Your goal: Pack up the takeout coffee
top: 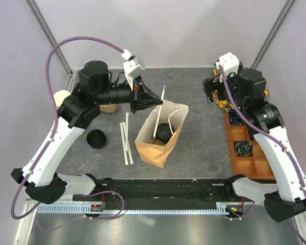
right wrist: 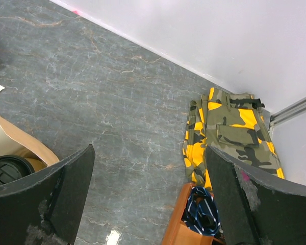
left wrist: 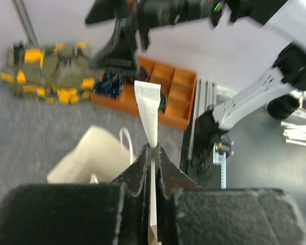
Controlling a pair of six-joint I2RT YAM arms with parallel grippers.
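The flat white piece (top: 163, 93) would have a long drop into the bag if I opened now, as my left gripper hangs high above the bag. I should lower my left gripper about 9 cm first, then let go of the piece.
The takeout coffee (top: 163, 132) stands inside the open brown paper bag (top: 152, 148) mid-table; only its black lid shows, seen too in the right wrist view (right wrist: 6, 166). My left gripper (top: 158, 102) hovers over the bag's far left rim, shut on a flat white strip (top: 163, 93) that points up. In the left wrist view the strip (left wrist: 148, 107) rises from between the closed jaws of the left gripper (left wrist: 152, 151), with the bag (left wrist: 90, 153) below. My right gripper (top: 212, 92) stands open at the back right, nothing between its fingers (right wrist: 66, 189).
A loose black lid (top: 96, 138) and two white strips (top: 126, 139) lie left of the bag. A brown cup (top: 109, 108) stands behind the left arm. An orange compartment tray (top: 245, 135) runs along the right edge, camouflage cloth (right wrist: 229, 127) behind it.
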